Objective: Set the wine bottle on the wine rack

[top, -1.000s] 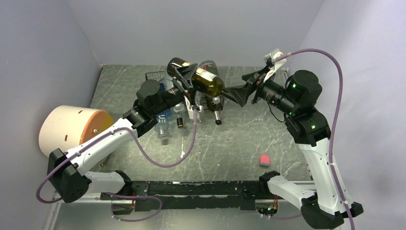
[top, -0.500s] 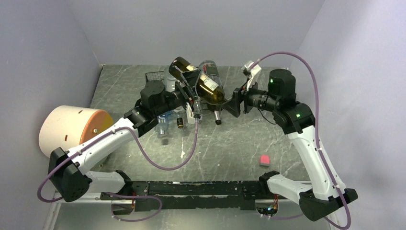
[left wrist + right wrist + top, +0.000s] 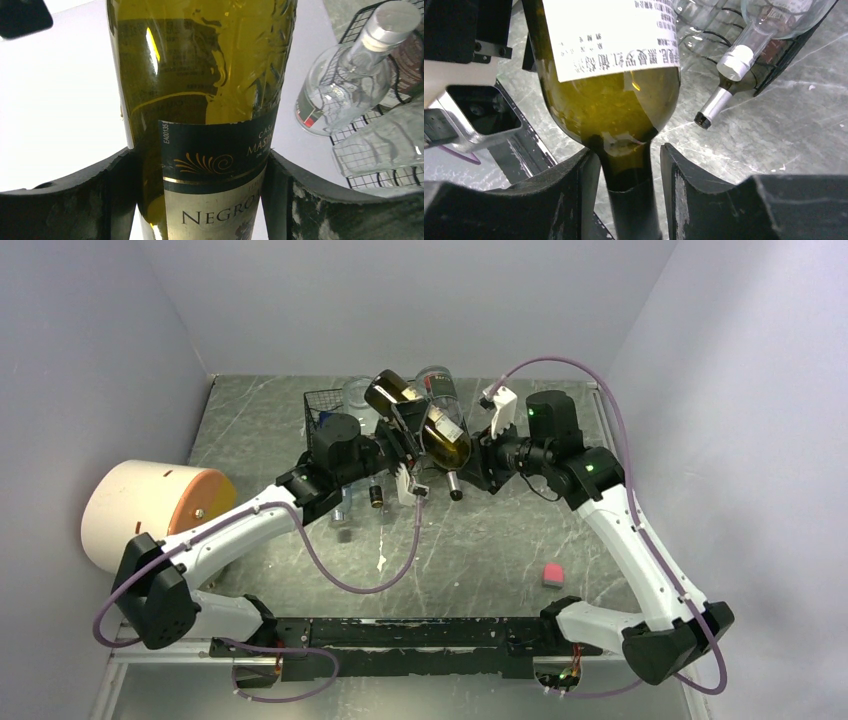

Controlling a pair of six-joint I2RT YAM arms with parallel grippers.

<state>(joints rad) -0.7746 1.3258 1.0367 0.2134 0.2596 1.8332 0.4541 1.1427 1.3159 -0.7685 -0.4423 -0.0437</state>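
I have my right gripper's fingers open around its neck [image 3: 628,172], so if I moved that gripper sideways now, the wine bottle [image 3: 614,95] would stay in my left gripper and would not come along.
The wine bottle [image 3: 443,432] is dark green glass with a cream and dark label, held in the air in front of the wine rack [image 3: 322,405], base to the back left, neck to the front right. My left gripper [image 3: 408,437] is shut on its body; in the left wrist view the bottle [image 3: 200,75] fills the space between the fingers [image 3: 115,200]. My right gripper [image 3: 479,459] is closing around the neck: in the right wrist view the bottle [image 3: 614,95] has its neck against the left finger [image 3: 574,195], with a gap to the right one.
The rack holds clear bottles [image 3: 350,75], and their necks stick out toward the front [image 3: 455,485]. A clear bottle with a white cap [image 3: 739,62] lies beside a silver-necked one [image 3: 714,107]. A cream and orange cylinder [image 3: 150,510] stands at left. A small pink block [image 3: 552,574] lies front right.
My right arm has moved down and its fingers have come around the bottle's neck. My left gripper has carried the bottle a little to the right and turned it.
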